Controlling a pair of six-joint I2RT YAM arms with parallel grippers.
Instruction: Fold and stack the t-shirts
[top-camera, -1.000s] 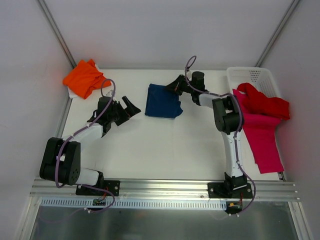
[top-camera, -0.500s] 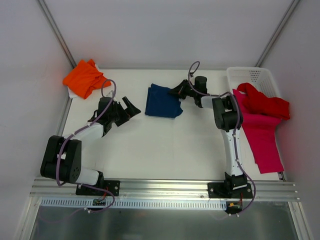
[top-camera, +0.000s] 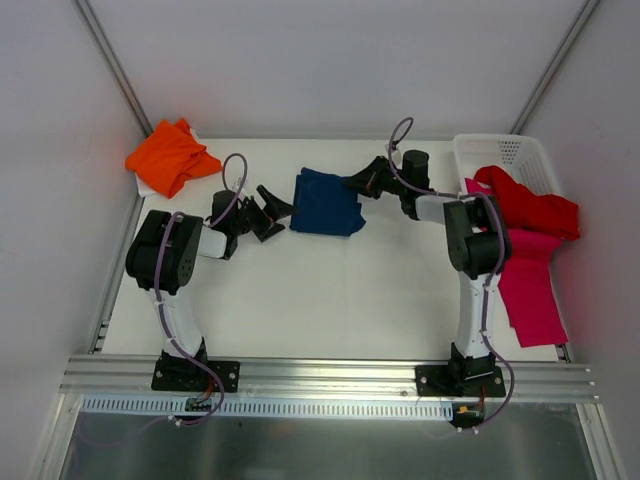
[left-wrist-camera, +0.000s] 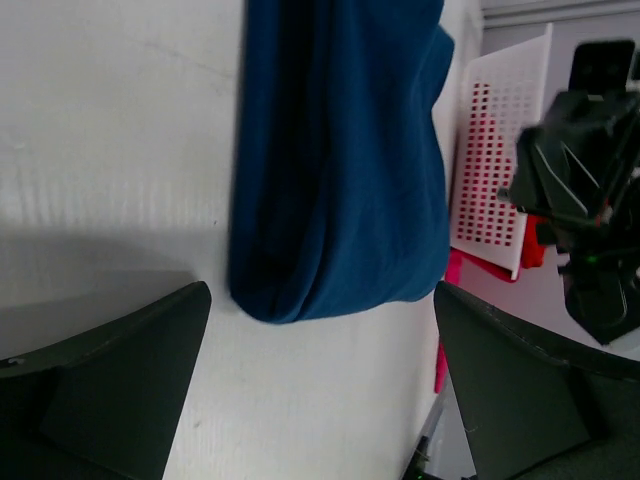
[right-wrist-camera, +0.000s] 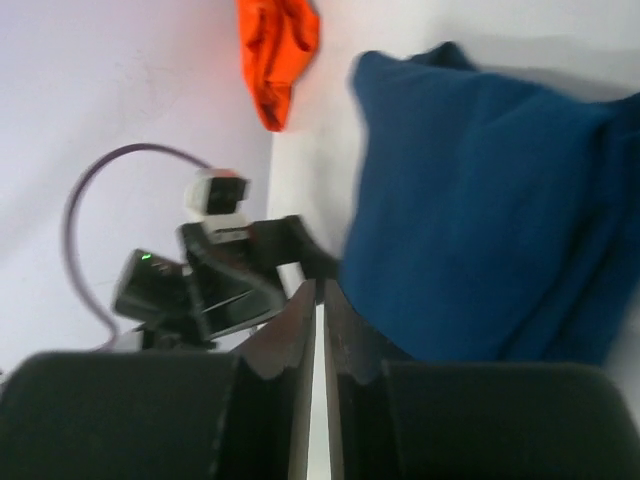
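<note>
My left gripper pinches the folded navy blue t-shirt's layers together at its end facing the orange t-shirt next, for stacking.
The navy blue t-shirt (top-camera: 325, 203) lies folded at the table's far middle; it also shows in the left wrist view (left-wrist-camera: 335, 160) and the right wrist view (right-wrist-camera: 480, 220). My left gripper (top-camera: 275, 212) is open and empty just left of it, low over the table. My right gripper (top-camera: 362, 183) is shut and empty at the shirt's right edge. The orange t-shirt (top-camera: 168, 155) lies bunched at the far left corner. The red t-shirt (top-camera: 530, 205) drapes over the basket's edge, with the magenta-pink t-shirt (top-camera: 528, 275) hanging below it onto the table.
A white mesh basket (top-camera: 505, 152) stands at the far right corner; it also shows in the left wrist view (left-wrist-camera: 495, 170). White walls close in left, back and right. A metal rail (top-camera: 320, 375) runs along the near edge.
My left arm has swung its gripper right, up to the navy shirt's left edge. My right gripper has drawn back slightly right, still at the navy shirt's right edge.
</note>
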